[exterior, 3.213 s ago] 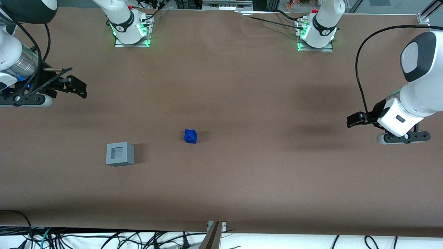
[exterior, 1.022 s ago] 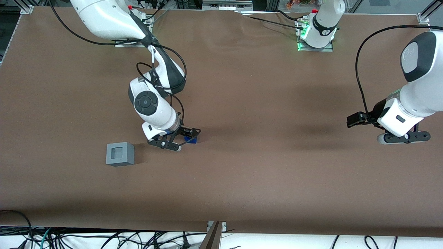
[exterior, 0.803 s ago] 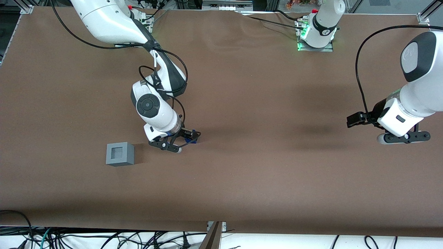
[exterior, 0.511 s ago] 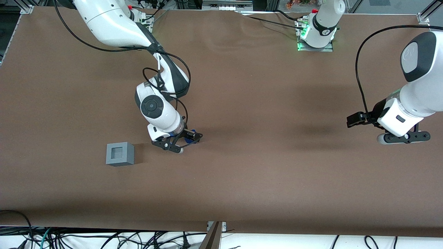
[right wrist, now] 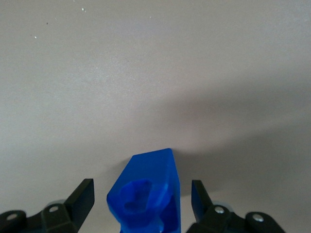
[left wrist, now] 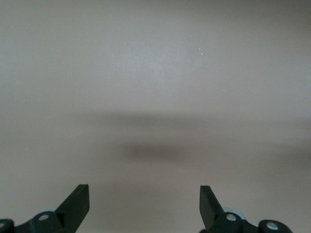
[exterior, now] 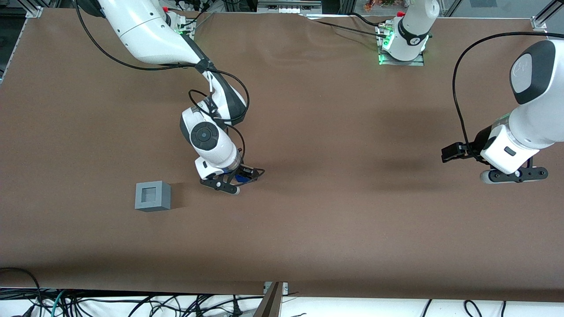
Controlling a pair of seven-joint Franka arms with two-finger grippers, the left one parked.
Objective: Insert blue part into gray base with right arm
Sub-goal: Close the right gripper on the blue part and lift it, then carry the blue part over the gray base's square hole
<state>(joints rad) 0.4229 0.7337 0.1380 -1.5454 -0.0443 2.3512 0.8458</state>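
Note:
My right gripper is to grab the blue part by its long sides next, so that it can insert the part into the gray base.
The blue part lies on the brown table, mostly covered by the right arm's wrist. My right gripper is down over it, open, with one black finger on each side and a gap between each finger and the part. In the right wrist view the blue part sits between the two fingers, touching neither. The gray base stands on the table with its square recess up, toward the working arm's end and a little nearer the front camera than the blue part.
The brown table runs the whole width. The two arm bases stand at the table's edge farthest from the front camera. Cables hang below the near edge.
The right arm has come from the table's end to the blue part and lowered its open gripper round it. Over the last second it shifted slightly toward the parked arm's end. The blue part stays put.

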